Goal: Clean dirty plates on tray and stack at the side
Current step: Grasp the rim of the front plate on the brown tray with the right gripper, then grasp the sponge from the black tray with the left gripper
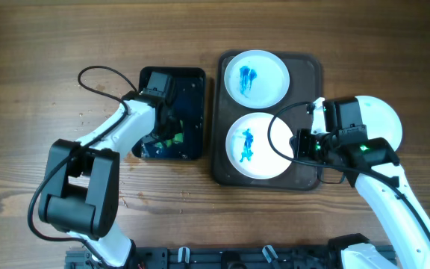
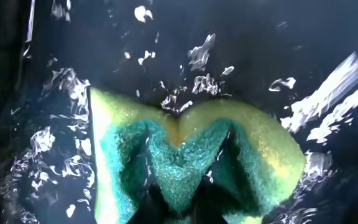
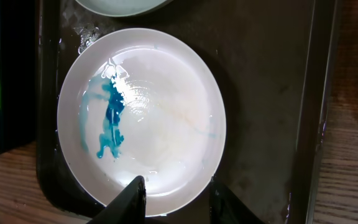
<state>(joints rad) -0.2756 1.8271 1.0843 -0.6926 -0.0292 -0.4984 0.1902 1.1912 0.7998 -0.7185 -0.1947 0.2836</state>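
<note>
I must grab the near plate's rim on the side away from the sponge (image 1: 174, 140) with my right gripper, so its smeared side stays free to clean before stacking.
Two white plates with blue smears lie on the dark brown tray (image 1: 304, 75): a far plate (image 1: 256, 78) and a near plate (image 1: 258, 146). A third white plate (image 1: 385, 119) rests on the table right of the tray, partly under my right arm. My right gripper (image 1: 298, 146) is open above the near plate's (image 3: 142, 121) right rim, one finger over the plate and the other outside the rim, high over the tray (image 3: 266, 93). My left gripper (image 2: 188, 199) is shut on the green sponge (image 2: 260, 155), pinching it into a fold.
A small glossy black tray (image 1: 192, 82), wet with droplets, stands left of the brown tray and holds the sponge and my left gripper (image 1: 169, 127). Bare wooden table (image 1: 36, 45) surrounds both trays.
</note>
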